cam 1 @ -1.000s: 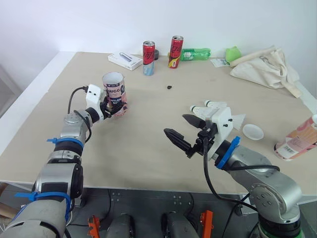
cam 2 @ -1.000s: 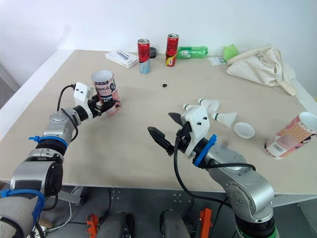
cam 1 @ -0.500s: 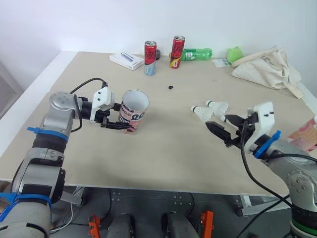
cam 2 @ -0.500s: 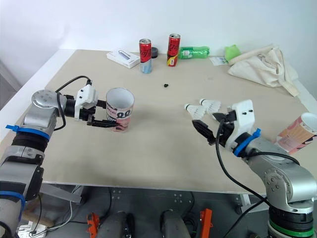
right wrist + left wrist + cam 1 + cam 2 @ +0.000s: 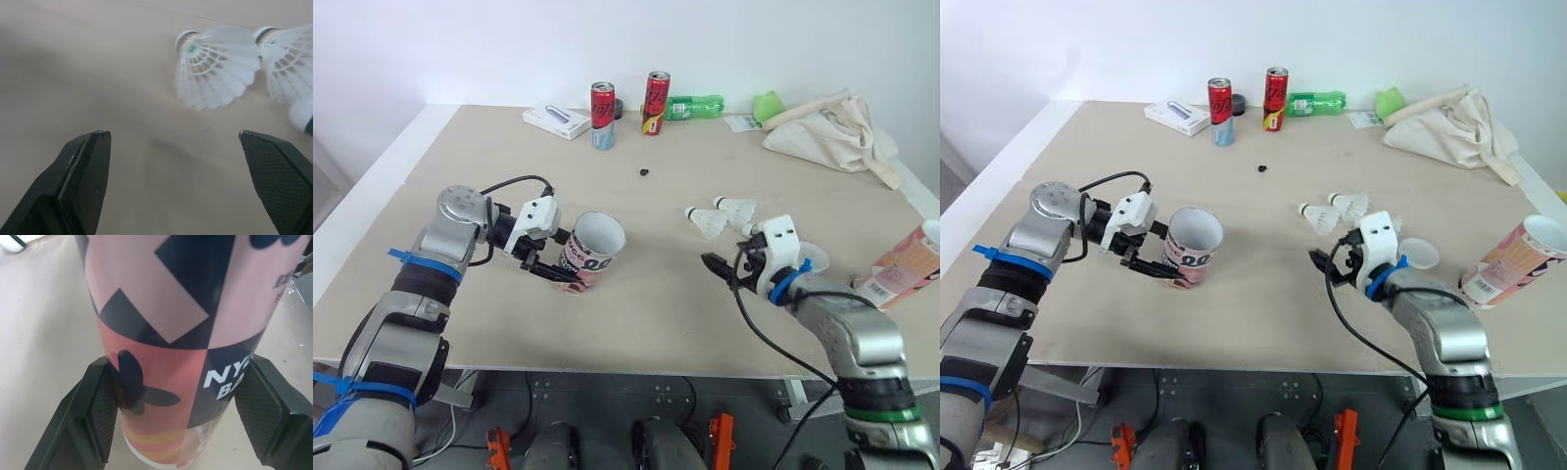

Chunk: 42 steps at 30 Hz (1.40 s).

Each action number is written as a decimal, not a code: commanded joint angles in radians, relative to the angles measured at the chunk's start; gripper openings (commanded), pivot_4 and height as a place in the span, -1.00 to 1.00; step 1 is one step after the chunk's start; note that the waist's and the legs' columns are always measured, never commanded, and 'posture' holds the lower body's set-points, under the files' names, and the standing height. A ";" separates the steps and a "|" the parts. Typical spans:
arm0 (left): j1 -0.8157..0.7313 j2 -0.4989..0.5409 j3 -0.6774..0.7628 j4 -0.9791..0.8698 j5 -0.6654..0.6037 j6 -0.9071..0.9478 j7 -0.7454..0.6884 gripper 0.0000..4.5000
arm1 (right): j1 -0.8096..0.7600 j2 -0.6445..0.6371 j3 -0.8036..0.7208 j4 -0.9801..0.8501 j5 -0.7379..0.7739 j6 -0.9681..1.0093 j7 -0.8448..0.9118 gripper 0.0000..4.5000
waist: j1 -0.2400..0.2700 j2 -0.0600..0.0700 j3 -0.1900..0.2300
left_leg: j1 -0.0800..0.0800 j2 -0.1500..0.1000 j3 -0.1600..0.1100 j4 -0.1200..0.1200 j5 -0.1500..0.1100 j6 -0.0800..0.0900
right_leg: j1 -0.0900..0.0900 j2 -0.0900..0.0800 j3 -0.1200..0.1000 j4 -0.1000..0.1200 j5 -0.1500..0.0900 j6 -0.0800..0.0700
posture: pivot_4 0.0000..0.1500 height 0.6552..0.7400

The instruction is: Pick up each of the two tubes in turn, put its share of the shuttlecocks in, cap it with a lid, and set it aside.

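The white shuttlecock's cork has to stay free to enter the pink and navy tube's opening [image 5: 599,234], so my right gripper should next grab the shuttlecock by its skirt.
A pink and navy tube [image 5: 592,253] with white lettering is tilted over the table, its open mouth facing up and toward the right. My left gripper [image 5: 564,264] is shut on its lower part; both fingers [image 5: 98,416] press its sides in the left wrist view. Three white shuttlecocks [image 5: 707,221] [image 5: 737,208] lie right of centre. My right gripper [image 5: 728,266] is open just in front of them, low over the table, with nothing between its fingers [image 5: 83,166]. A second pink tube [image 5: 904,271] stands at the right edge. A white lid [image 5: 1417,254] rests beside my right wrist.
At the back stand two red cans [image 5: 603,102] [image 5: 656,90], a green bottle [image 5: 696,106] lying down and a white box [image 5: 558,120]. A cloth bag [image 5: 829,133] and a green object [image 5: 769,104] fill the back right. A small black speck [image 5: 646,172] lies mid-table.
My left gripper has carried the tube from the left toward the middle and tilted it. My right gripper has swung right and come down close to the shuttlecocks.
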 commanded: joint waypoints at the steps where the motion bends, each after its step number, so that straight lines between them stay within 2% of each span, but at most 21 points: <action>1: -0.020 0.006 -0.008 0.000 -0.006 -0.010 0.001 0.37 | -0.103 0.036 0.000 0.121 -0.046 -0.079 -0.001 1.00 | 0.000 0.000 0.000 | 0.000 0.000 0.000 0.000 0.000 0.000 | 0.000 0.000 0.000 0.000 0.000 0.000 | 1.00 1.00; 7: -0.011 0.002 -0.003 -0.005 -0.002 -0.014 0.001 0.37 | -0.201 0.094 0.022 0.257 -0.095 -0.144 0.027 1.00 | 0.000 0.000 0.000 | -0.001 0.000 0.000 0.000 0.000 0.000 | -0.001 -0.001 0.000 0.000 0.001 -0.004 | 1.00 1.00; 15: 0.009 0.004 0.009 -0.031 0.000 -0.005 0.001 0.37 | -0.247 0.137 0.023 0.324 -0.129 -0.181 0.048 1.00 | 0.000 0.001 0.000 | -0.002 0.000 0.000 0.000 0.000 0.000 | -0.001 -0.001 0.000 0.000 0.001 -0.004 | 1.00 1.00; 18: 0.015 0.007 0.010 -0.042 0.001 0.002 0.001 0.35 | -0.268 0.147 0.007 0.369 -0.139 -0.215 0.035 0.63 | 0.000 0.001 0.000 | -0.001 0.000 0.000 0.000 0.000 0.000 | -0.001 -0.001 0.000 0.000 0.001 -0.004 | 1.00 1.00; 25: 0.017 0.016 0.004 -0.069 -0.009 0.033 0.001 0.35 | -0.281 0.164 0.007 0.398 -0.131 -0.260 0.078 -0.90 | 0.000 0.001 0.000 | -0.002 0.000 0.000 0.000 0.000 0.000 | -0.001 -0.001 0.000 0.000 0.001 -0.004 | 1.00 1.00; 26: 0.016 0.020 -0.002 -0.073 -0.015 0.043 0.001 0.35 | -0.277 0.167 0.005 0.383 -0.121 -0.257 0.089 -0.96 | 0.000 0.001 0.000 | -0.002 0.000 0.000 0.000 0.000 0.000 | -0.001 -0.001 0.000 0.000 0.001 -0.004 | 1.00 1.00; 29: 0.012 0.033 -0.022 -0.085 -0.034 0.077 0.001 0.35 | -0.261 0.170 -0.006 0.327 -0.084 -0.228 0.128 -0.96 | 0.000 0.001 0.000 | -0.002 0.000 0.000 0.000 0.000 0.000 | -0.001 -0.001 0.000 0.001 0.001 -0.004 | 1.00 1.00; 33: -0.003 0.053 -0.061 -0.083 -0.065 0.124 0.001 0.35 | -0.201 0.126 0.019 0.161 -0.065 -0.254 0.235 -0.96 | 0.000 0.001 0.000 | -0.002 0.000 0.000 0.000 0.000 0.000 | -0.001 -0.001 0.000 0.001 0.001 -0.004 | 1.00 1.00; 37: -0.030 0.062 -0.102 -0.048 -0.083 0.155 0.001 0.35 | -0.171 0.008 -0.024 -0.106 0.000 -0.208 0.330 -0.96 | 0.001 0.002 0.001 | -0.003 -0.001 0.000 0.000 0.000 0.000 | -0.001 -0.002 -0.001 0.001 0.001 -0.003 | 1.00 1.00; 42: -0.061 0.069 -0.148 -0.016 -0.118 0.167 0.001 0.35 | -0.176 -0.176 -0.103 -0.405 0.226 -0.081 0.488 -0.96 | 0.006 0.003 0.001 | -0.002 -0.001 -0.001 0.000 -0.001 0.001 | -0.001 -0.001 -0.001 0.001 0.000 -0.003 | 1.00 1.00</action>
